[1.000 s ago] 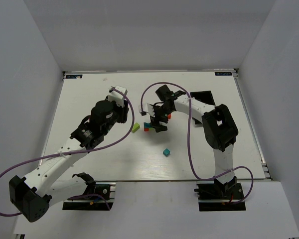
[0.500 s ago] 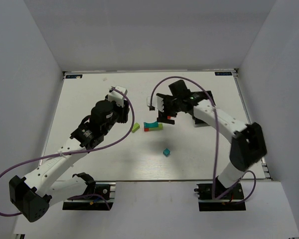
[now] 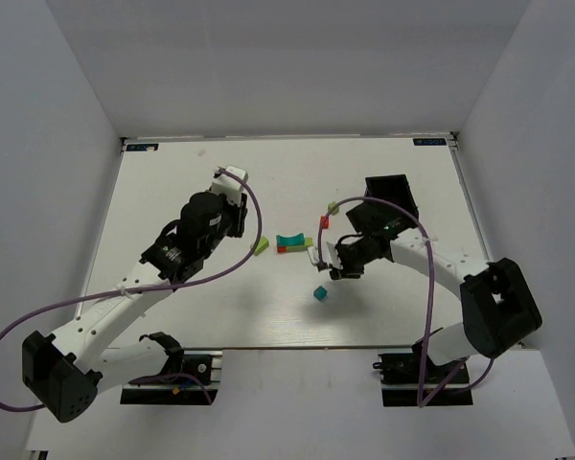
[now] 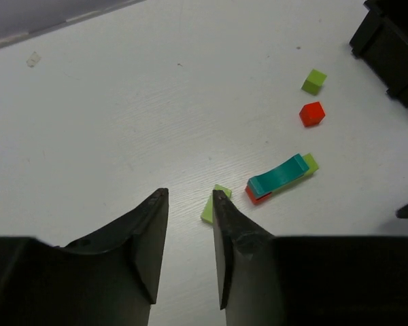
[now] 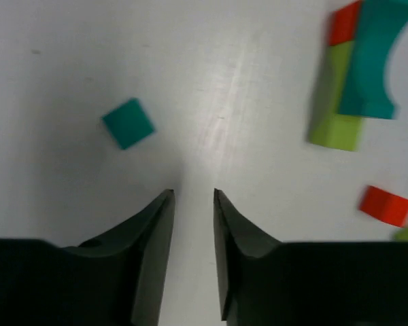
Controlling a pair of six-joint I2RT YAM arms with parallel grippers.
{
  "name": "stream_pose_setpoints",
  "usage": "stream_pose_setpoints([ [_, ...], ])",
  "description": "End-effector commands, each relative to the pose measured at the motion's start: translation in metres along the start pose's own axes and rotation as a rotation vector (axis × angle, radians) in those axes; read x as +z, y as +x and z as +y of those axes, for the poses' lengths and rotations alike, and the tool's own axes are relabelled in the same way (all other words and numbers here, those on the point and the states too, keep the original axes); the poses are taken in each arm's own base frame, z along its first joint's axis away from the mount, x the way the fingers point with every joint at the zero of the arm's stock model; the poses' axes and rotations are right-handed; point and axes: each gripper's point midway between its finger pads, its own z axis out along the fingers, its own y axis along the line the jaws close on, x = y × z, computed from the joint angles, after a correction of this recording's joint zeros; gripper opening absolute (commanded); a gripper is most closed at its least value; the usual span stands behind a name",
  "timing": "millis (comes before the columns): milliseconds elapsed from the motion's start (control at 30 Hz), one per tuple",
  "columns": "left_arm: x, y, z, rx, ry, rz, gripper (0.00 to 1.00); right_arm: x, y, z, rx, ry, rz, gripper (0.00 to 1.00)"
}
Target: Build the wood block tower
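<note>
The robot's right gripper needs to keep the teal cube's bottom free to rest on the stack, so next it needs to grab the cube by its opposite sides.
The wood block tower (image 3: 292, 242) is a low stack in mid-table: a teal arch (image 4: 279, 176) lying on a red and a lime block. A flat lime block (image 4: 213, 204) lies just past my left gripper's right fingertip. My left gripper (image 4: 190, 193) hangs open over bare table with nothing between its fingers. A loose teal cube (image 5: 128, 123) lies ahead and left of my right gripper (image 5: 190, 193). That gripper's jaws stand narrowly apart and empty over the table. In the top view it (image 3: 332, 264) sits just right of the stack.
A red cube (image 4: 311, 113) and a lime cube (image 4: 314, 81) lie beyond the stack, toward the black bin (image 3: 388, 196) at the right rear. The teal cube (image 3: 319, 293) sits nearer the front. Purple cables loop off both arms.
My right arm has drawn back from over the stack toward the front right, and its jaws have narrowed. The stack stays on the table. My left arm has barely moved.
</note>
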Motion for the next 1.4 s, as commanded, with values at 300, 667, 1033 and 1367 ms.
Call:
stream_pose_setpoints([
  [300,0.003,0.007,0.003,-0.007,-0.018,0.029,0.61,0.028,-0.035,0.039,-0.322,-0.259,-0.107,0.66],
  [667,0.003,0.007,0.003,-0.007,-0.018,0.029,0.61,0.044,-0.020,0.052,-0.318,-0.335,-0.033,0.57],
  [1033,0.003,0.007,0.002,-0.007,-0.009,0.029,0.61,0.058,-0.007,0.046,-0.290,-0.298,0.036,0.28],
  [1367,0.001,0.004,0.004,-0.009,-0.018,0.020,0.61,0.025,-0.035,-0.018,-0.143,-0.050,0.092,0.01],
])
